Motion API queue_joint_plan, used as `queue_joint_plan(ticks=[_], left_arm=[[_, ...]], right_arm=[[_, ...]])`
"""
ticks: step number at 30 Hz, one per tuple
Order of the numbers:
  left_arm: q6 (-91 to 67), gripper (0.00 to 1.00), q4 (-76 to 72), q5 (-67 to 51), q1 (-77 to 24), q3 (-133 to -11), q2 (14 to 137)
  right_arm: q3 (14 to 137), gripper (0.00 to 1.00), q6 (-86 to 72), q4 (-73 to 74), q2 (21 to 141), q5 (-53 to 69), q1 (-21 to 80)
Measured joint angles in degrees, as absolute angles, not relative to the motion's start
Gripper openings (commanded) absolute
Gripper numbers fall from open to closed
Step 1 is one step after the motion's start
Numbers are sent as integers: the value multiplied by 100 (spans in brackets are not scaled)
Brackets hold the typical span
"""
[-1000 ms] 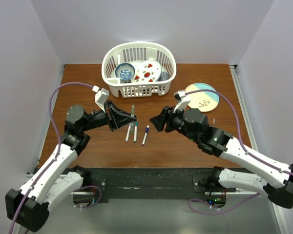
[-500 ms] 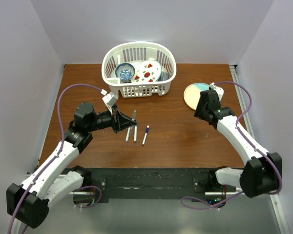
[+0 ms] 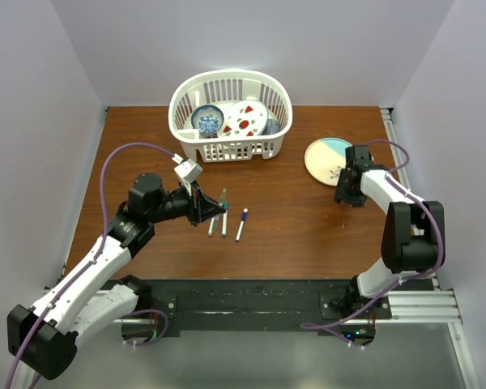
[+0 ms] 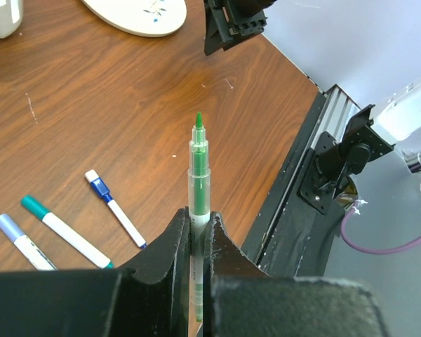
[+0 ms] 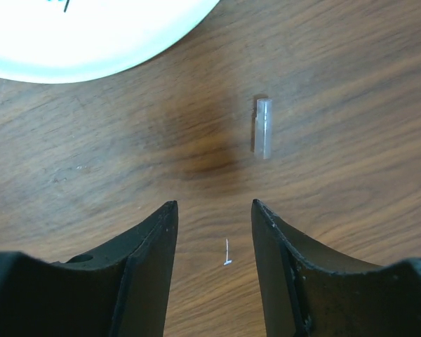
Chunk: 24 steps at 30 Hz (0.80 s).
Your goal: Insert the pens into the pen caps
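Note:
The short clear pen cap should be grabbed across its long sides by my right gripper. Its open end then stays free for the green pen to go in.
My left gripper is shut on a clear-barrelled green pen, uncapped, its green tip pointing away from the wrist; the pen also shows in the top view. Three capped pens lie on the table just beyond: a lavender-capped one, a teal-capped one and a blue-capped one. My right gripper is open and empty, pointing down at the table. A short clear pen cap lies just beyond its fingertips, a little to the right.
A white and pale-blue plate lies right beside the right gripper. A white basket with dishes stands at the back centre. The table's right edge and rail are close to the right arm.
The right arm swung from the table's middle out to the right and now points down by the plate. The left gripper, still holding the green pen, shifted slightly right.

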<state>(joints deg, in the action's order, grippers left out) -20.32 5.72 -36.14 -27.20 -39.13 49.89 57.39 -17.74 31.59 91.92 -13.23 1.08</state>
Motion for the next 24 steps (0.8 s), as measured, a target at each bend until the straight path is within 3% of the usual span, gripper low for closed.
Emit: queue_joint_plan(ticks=[14, 24], left_arm=[[-1990, 0, 620, -3518, -2746, -3920, 4991], [-1988, 0, 705, -3448, -2746, -3927, 4993]], right_arm=[[6112, 53, -1028, 2978, 9736, -624, -878], [6401, 36, -860, 2899, 10228, -342, -906]])
